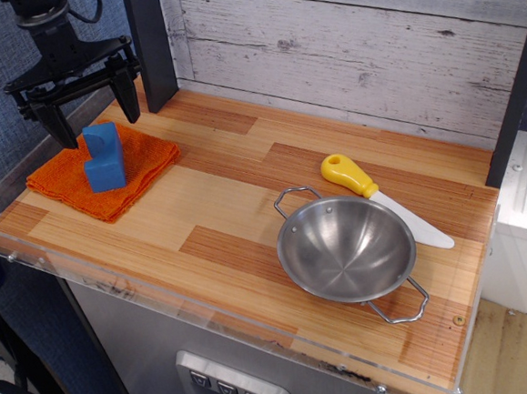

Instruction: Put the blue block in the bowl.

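Observation:
My gripper will grab the blue block by its raised upper end [102, 138] next. Then the block can go in the steel bowl [346, 247].
The blue block [104, 157] stands upright on a flat orange cloth [104, 176] at the left end of the wooden counter, its notch facing left. My black gripper [95, 115] hangs just above and behind the block, fingers spread wide and empty, one finger [61, 128] to the block's left and one [129, 100] to its upper right. It does not touch the block. The shiny steel bowl [346, 247] with two wire loop handles sits empty at the front right of the counter.
A yellow-handled knife [378, 197] lies just behind the bowl. A dark post [148, 46] stands right of my gripper against the grey plank wall. The counter [220, 219] has a clear acrylic rim along its front and right edges.

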